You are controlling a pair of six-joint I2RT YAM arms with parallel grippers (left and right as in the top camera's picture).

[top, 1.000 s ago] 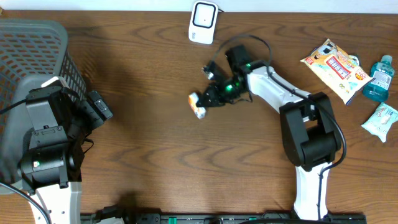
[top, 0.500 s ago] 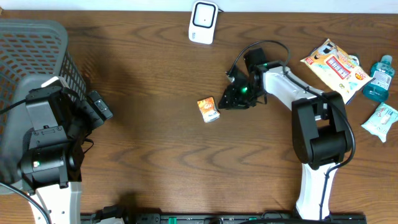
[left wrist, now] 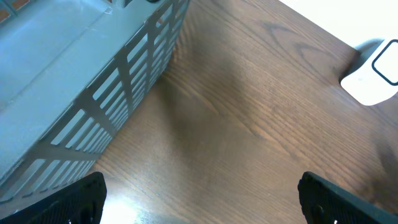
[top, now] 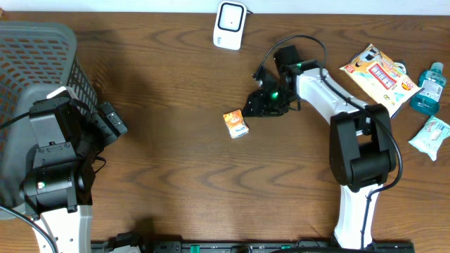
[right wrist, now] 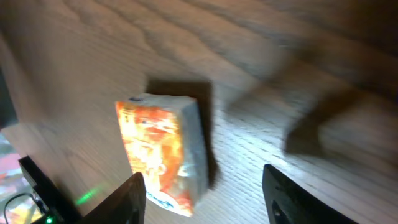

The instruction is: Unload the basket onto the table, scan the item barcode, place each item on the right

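Observation:
Next, my right gripper grabs the small packet by its nearest edge, so the rest stays uncovered for scanning its barcode.
The item, a small orange and white packet [top: 236, 123], lies on the wooden table near its middle. My right gripper [top: 256, 104] hovers just up and right of it, jaws open. In the right wrist view the packet [right wrist: 163, 149] rests on the wood close to the left fingertip [right wrist: 127, 199], with a wide gap to the right fingertip [right wrist: 292, 196]; nothing is clamped. The white scanner [top: 229, 24] stands at the table's far edge and shows in the left wrist view as the scanner [left wrist: 375, 73]. My left gripper [top: 112, 121] is open and empty beside the basket.
A grey mesh basket [top: 35, 56] fills the left end; its wall [left wrist: 81, 81] is close to the left gripper. At the far right lie a snack bag [top: 380, 76], a blue bottle [top: 427, 88] and a small pale packet [top: 430, 135].
The right gripper let go of the packet, which now lies on the table, and its jaws opened wider while it pulled back to the right. The left arm stayed still.

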